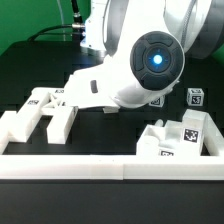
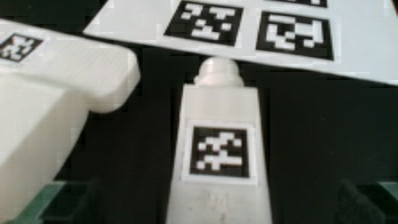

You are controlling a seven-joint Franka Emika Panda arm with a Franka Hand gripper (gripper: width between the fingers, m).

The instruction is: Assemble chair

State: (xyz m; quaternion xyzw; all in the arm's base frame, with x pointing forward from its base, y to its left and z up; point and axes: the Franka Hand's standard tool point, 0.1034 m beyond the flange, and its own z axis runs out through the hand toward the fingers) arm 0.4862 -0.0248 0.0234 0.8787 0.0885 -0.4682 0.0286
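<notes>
The tip of the leg's peg is round and narrow, so my gripper should grab the leg by its flat-sided body (image 2: 219, 200) next.
In the wrist view a long white chair leg (image 2: 217, 140) with a square tag and a round peg tip lies on the black table, pointing at the marker board (image 2: 249, 25). A chunky white chair part (image 2: 54, 100) lies right beside it. My gripper (image 2: 217, 206) is open, with its dark fingers (image 2: 50, 205) on either side of the leg's near end and clear gaps to it. In the exterior view the arm's body (image 1: 140, 65) hides the gripper. An H-shaped frame (image 1: 48, 112) lies at that view's left and the boxy seat (image 1: 180, 140) at its right.
A long plain white border wall (image 1: 110, 166) runs along the front of the table. A small tagged white piece (image 1: 195, 97) stands at the exterior view's right, behind the seat. A green backdrop stands behind the black table.
</notes>
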